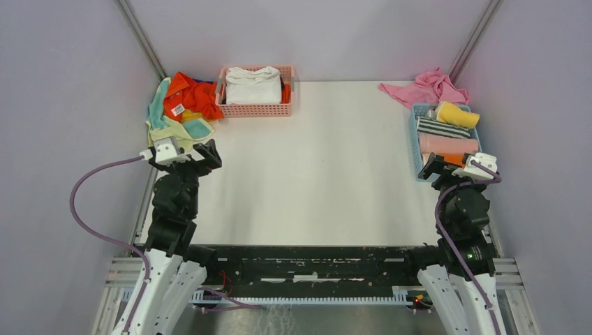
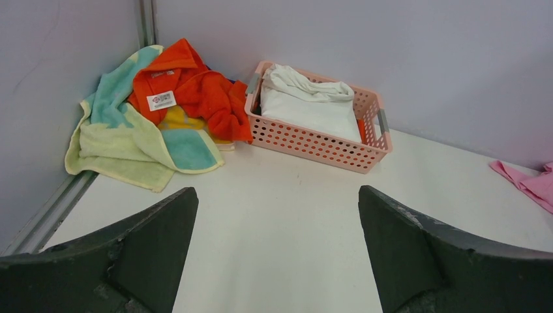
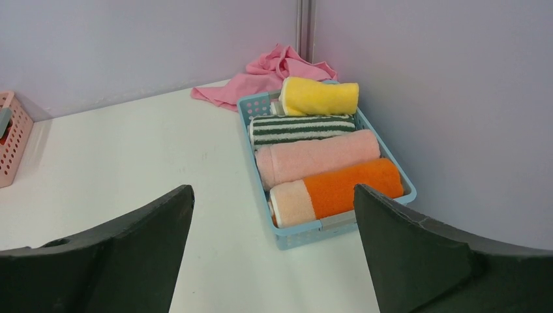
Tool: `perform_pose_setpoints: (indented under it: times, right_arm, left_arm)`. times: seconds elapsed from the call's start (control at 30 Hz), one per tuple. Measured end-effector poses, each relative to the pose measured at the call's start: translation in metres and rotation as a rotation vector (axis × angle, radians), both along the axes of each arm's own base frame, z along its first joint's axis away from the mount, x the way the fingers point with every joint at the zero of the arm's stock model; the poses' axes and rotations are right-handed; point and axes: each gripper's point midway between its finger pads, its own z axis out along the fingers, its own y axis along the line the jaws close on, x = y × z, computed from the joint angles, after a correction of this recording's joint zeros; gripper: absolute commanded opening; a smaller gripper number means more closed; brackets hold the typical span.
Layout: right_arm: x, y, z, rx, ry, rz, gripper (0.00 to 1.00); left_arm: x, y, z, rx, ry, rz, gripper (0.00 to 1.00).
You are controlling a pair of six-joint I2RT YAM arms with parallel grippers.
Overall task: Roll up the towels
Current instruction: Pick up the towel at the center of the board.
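The left gripper grabs the towel's near side [image 1: 155, 121] [image 2: 98, 128] next, free of the orange-red one. This draws out the pale yellow and teal towel alone for rolling.
Unrolled towels lie heaped in the back left corner: a pale yellow and teal one [image 1: 171, 127] [image 2: 130, 147], an orange-red one [image 1: 190, 96] [image 2: 195, 98] on top, and a yellow one [image 2: 176, 120] between them. My left gripper [image 1: 195, 159] [image 2: 277, 192] is open and empty over bare table, just in front of the heap. Rolled towels lie in a blue basket [image 1: 417, 150] [image 3: 313, 236] at the right: yellow [image 3: 319, 96], striped [image 3: 303, 127], pink [image 3: 316, 156] and orange [image 3: 345, 189]. My right gripper [image 1: 447, 166] [image 3: 274, 189] is open and empty at the basket's near end.
A pink basket [image 1: 255, 109] [image 2: 319, 147] holding a folded white cloth [image 2: 306, 107] stands at the back, right of the heap. A loose pink cloth [image 1: 426, 87] [image 3: 274, 75] lies in the back right corner. Walls close in on three sides.
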Motion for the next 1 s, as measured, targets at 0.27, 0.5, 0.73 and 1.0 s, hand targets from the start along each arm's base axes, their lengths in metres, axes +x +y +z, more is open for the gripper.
perform_pose_setpoints:
  times: [0.27,0.5,0.73,1.0]
  right_arm:
    - [0.000,0.001,0.000,0.000,-0.001,0.003,1.00]
    - [0.001,0.004,0.000,0.003,-0.002,0.018,1.00]
    - [0.003,0.010,-0.001,0.020,-0.004,0.052,1.00]
    - [0.004,0.025,0.000,0.027,-0.007,0.128,1.00]
  left_arm:
    - [0.006,-0.001,-0.004,0.004,0.015,0.002,0.99]
    - [0.013,-0.001,-0.014,0.013,0.055,0.008,0.99]
    - [0.052,-0.003,-0.044,0.009,0.228,0.048,0.99]
    - [0.124,0.033,-0.115,-0.126,0.467,0.201,1.00]
